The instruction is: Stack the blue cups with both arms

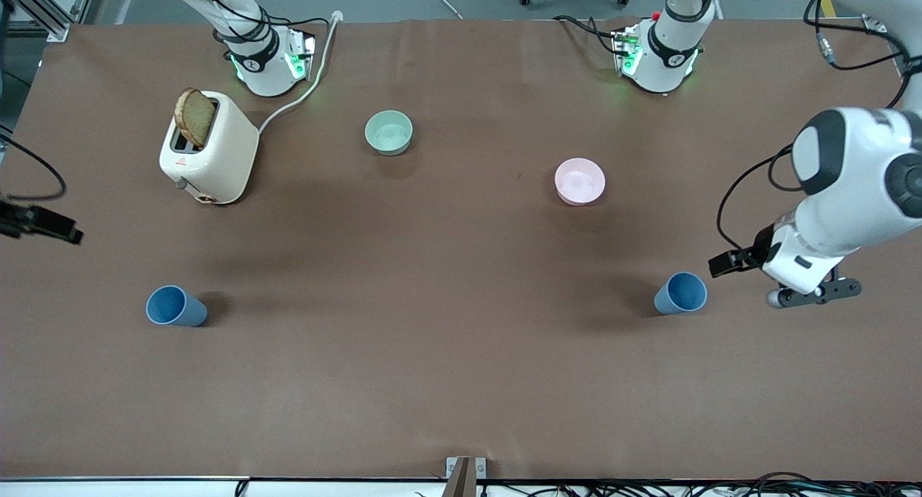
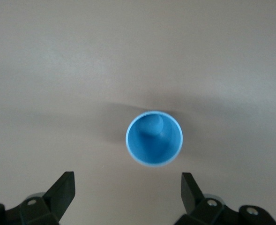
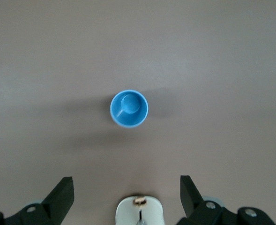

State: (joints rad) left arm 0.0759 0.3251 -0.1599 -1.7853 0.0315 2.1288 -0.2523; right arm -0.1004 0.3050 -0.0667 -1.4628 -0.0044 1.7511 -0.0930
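Observation:
The toaster-side blue cup should be grabbed next by its rim (image 1: 168, 287) with my right gripper, so that it can be stacked into the other blue cup (image 1: 681, 293).
Two blue cups stand upright on the brown table. One cup (image 1: 176, 306) is toward the right arm's end, the other cup (image 1: 680, 293) toward the left arm's end. My left gripper (image 1: 726, 262) hangs in the air beside the second cup, on the side of the left arm's end. It is open and empty, with that cup (image 2: 154, 138) ahead of its fingers (image 2: 65, 190). My right gripper (image 1: 43, 225) shows at the table's edge, partly cut off. It is open and empty (image 3: 127, 187), high above the table, with the first cup (image 3: 129, 108) below it.
A cream toaster (image 1: 209, 148) with a bread slice (image 1: 196, 117) stands near the right arm's base; its lever end shows in the right wrist view (image 3: 140, 213). A pale green bowl (image 1: 389, 132) and a pink bowl (image 1: 580, 181) sit farther from the front camera than the cups.

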